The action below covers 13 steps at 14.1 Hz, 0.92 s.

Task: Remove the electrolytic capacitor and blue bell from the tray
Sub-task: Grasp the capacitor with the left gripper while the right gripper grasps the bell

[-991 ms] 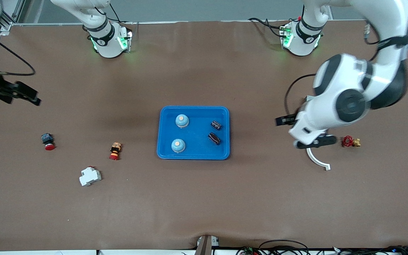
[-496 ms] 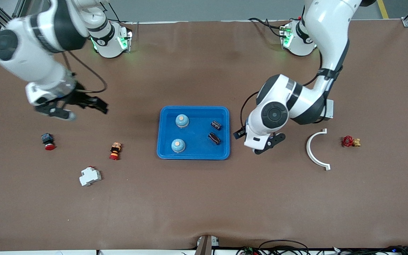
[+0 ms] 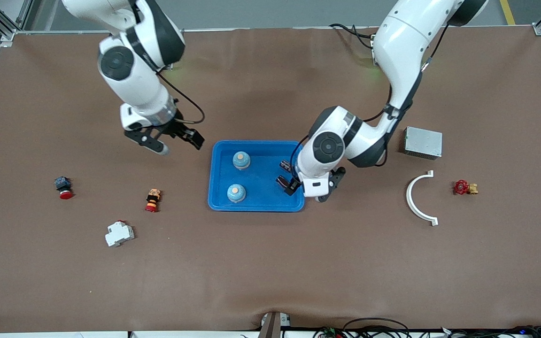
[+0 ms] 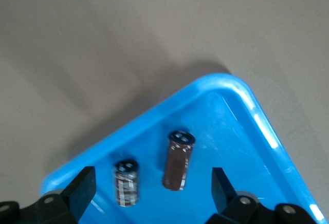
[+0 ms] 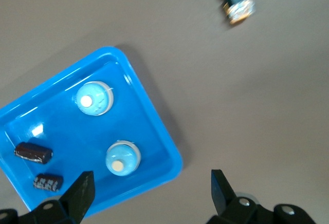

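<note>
The blue bell should come off the tray [image 3: 256, 207], so my right gripper should next grab its round blue dome [image 3: 241, 159] by the sides.
A blue tray [image 3: 256, 207] in the middle of the table holds two light-blue bells [image 3: 241, 160] [image 3: 236, 193] and two dark capacitors [image 3: 286, 165] [image 3: 283, 183], lying down. My left gripper [image 3: 311, 187] is open and empty above the tray's edge at the left arm's end, beside the capacitors. In the left wrist view both capacitors [image 4: 126, 182] [image 4: 178, 160] lie between the open fingers of that gripper [image 4: 151, 190]. My right gripper [image 3: 175, 142] is open and empty over bare table beside the tray. The right wrist view shows the bells [image 5: 94, 99] [image 5: 123, 158] and the gripper [image 5: 151, 193].
Two red-button switches [image 3: 63, 186] [image 3: 152, 200] and a white breaker [image 3: 119, 233] lie toward the right arm's end. A grey box [image 3: 422, 142], a white curved piece [image 3: 416, 199] and a red valve [image 3: 464, 188] lie toward the left arm's end.
Both arms have swung in from the table's ends toward the tray. The left gripper has come over the tray's edge by the capacitors. The grey box has come into view.
</note>
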Motion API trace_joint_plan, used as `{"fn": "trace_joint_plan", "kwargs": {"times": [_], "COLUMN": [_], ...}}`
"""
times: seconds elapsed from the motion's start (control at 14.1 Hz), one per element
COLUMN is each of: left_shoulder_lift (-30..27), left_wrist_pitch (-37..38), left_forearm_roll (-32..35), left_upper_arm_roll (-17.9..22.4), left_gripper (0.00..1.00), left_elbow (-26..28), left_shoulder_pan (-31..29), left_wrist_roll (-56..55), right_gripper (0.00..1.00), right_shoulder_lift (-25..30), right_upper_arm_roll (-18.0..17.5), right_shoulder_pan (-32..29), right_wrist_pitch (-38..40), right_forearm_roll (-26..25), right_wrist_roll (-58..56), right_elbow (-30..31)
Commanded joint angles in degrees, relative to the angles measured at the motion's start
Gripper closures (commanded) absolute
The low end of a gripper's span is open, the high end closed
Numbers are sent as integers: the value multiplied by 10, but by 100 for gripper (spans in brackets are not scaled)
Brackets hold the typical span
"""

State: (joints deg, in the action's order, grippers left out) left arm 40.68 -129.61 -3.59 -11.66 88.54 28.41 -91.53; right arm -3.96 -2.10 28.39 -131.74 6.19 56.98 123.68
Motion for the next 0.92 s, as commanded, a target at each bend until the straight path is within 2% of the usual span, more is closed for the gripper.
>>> {"fn": "trace_joint_plan", "kwargs": {"times": [0.0,0.07,0.35,0.5,0.78,0.85], "left_shoulder_lift": [19,22,41,51,62,63], "left_wrist_pitch": [-44,-60,-88,-96,-109,-114], "left_forearm_roll": [-4,-3,13,34,39,39], "left_upper_arm_roll": [7,8,16,16,16,17], "left_gripper": [24,33,38,40,54,70], "left_elbow": [-11,-11,-13,-13,-13,-12], "left_shoulder_pan": [15,20,35,36,36,36], "left_wrist_roll": [-47,-49,-52,-54,-64,-64], "right_gripper": [0,0,0,0,0,0], "right_shoulder_lift": [-65,-83,-154,-189,-260,-266], "right_upper_arm_roll": [7,8,10,10,11,11], "right_shoulder_pan": [40,51,85,94,113,113], "right_wrist_pitch": [-44,-47,-58,-79,-91,-91], "right_forearm_roll": [1,1,-3,-27,-61,-69], "right_wrist_roll": [47,48,93,117,173,176], "right_elbow": [-13,-21,-62,-77,-131,-137]}}
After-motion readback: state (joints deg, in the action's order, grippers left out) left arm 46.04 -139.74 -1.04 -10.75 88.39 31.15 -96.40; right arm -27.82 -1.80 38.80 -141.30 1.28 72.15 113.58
